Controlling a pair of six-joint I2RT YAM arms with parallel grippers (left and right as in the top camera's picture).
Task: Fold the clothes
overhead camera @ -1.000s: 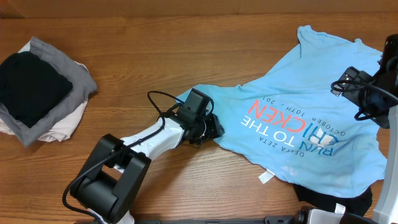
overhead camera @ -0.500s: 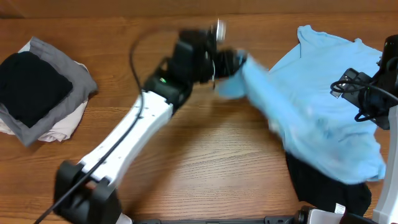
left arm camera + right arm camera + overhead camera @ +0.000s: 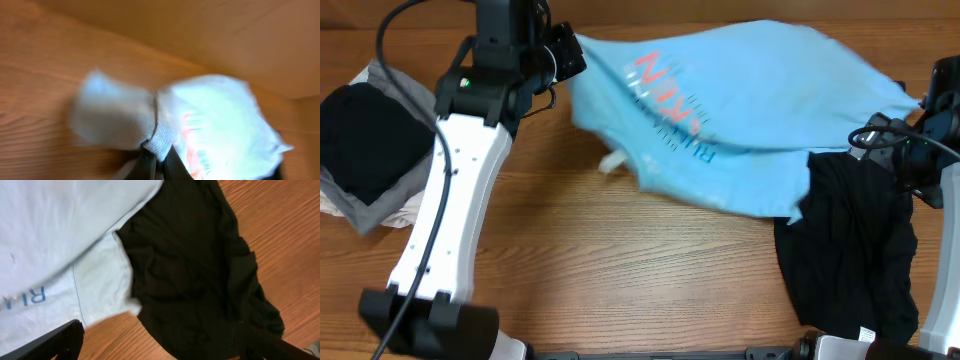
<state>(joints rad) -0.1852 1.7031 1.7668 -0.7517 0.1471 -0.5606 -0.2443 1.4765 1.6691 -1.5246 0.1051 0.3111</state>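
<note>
I need to grip the black garment's exposed cloth beside the T-shirt's overlapping end with my right gripper and drag it away. Then the garment can be folded.
The light blue T-shirt [image 3: 750,110] is stretched and blurred across the far half of the table, red-orange lettering facing up. My left gripper [image 3: 566,56] is at the far left, shut on the shirt's ribbed edge [image 3: 161,141]. In the left wrist view, the shirt bunches right at the shut jaws of that gripper [image 3: 156,167]. A plain black garment [image 3: 850,250] lies crumpled at the right, with the shirt's right end lying over its top. My right gripper [image 3: 160,347] hovers open above the black garment [image 3: 200,270] and the shirt's corner [image 3: 100,285], holding nothing.
A stack of folded clothes [image 3: 375,150], black on grey on white, sits at the table's left edge near the left arm. The right arm [image 3: 920,150] with its cables stands at the right edge. Bare wood [image 3: 640,270] spans the near middle.
The left gripper has shut on the shirt's edge and swung from the table's middle to the far left, dragging the shirt leftward and uncovering the black garment. The right arm has not moved.
</note>
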